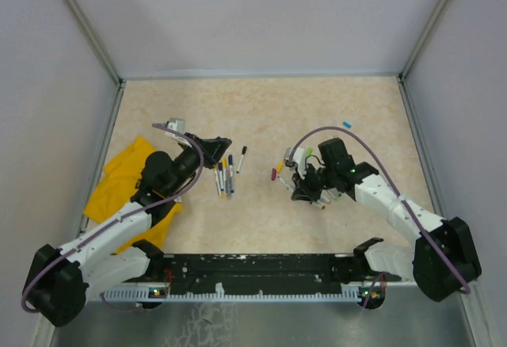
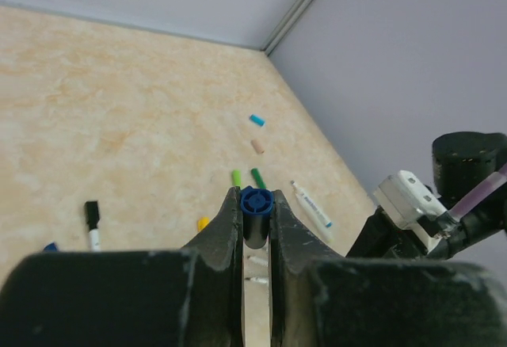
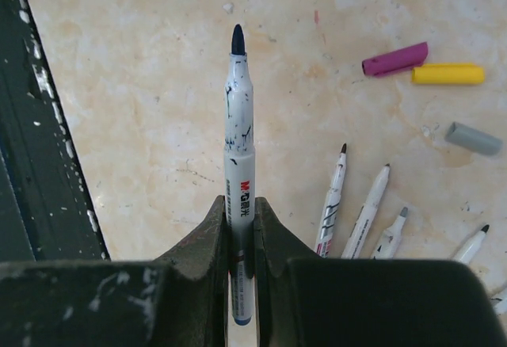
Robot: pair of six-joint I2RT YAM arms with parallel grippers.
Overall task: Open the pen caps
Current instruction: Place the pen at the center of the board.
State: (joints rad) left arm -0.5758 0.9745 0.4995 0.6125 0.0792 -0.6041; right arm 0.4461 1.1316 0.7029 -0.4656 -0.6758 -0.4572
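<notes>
The white pen is high above empty table and would drop short if I opened now, so my right gripper should first lower it about 9 cm and move about 2 cm to the right, then let go beside the uncapped pens.
My left gripper (image 1: 215, 142) (image 2: 256, 198) is shut on a dark blue pen cap (image 2: 257, 204), held end-on above the table. My right gripper (image 1: 305, 186) (image 3: 240, 204) is shut on an uncapped white pen (image 3: 238, 125) with a dark blue tip pointing away. Loose caps lie on the table: purple (image 3: 394, 59), yellow (image 3: 447, 74) and grey (image 3: 473, 138). Uncapped pens (image 3: 366, 208) lie to the right of my right fingers. Several capped pens (image 1: 226, 174) lie just in front of my left gripper.
A yellow cloth (image 1: 127, 184) lies at the left under the left arm. A cyan cap (image 1: 346, 123) (image 2: 257, 120) lies far right, with a tan cap (image 2: 257, 146), green caps (image 2: 258, 177) and a white pen (image 2: 310, 204) nearby. Walls enclose the table.
</notes>
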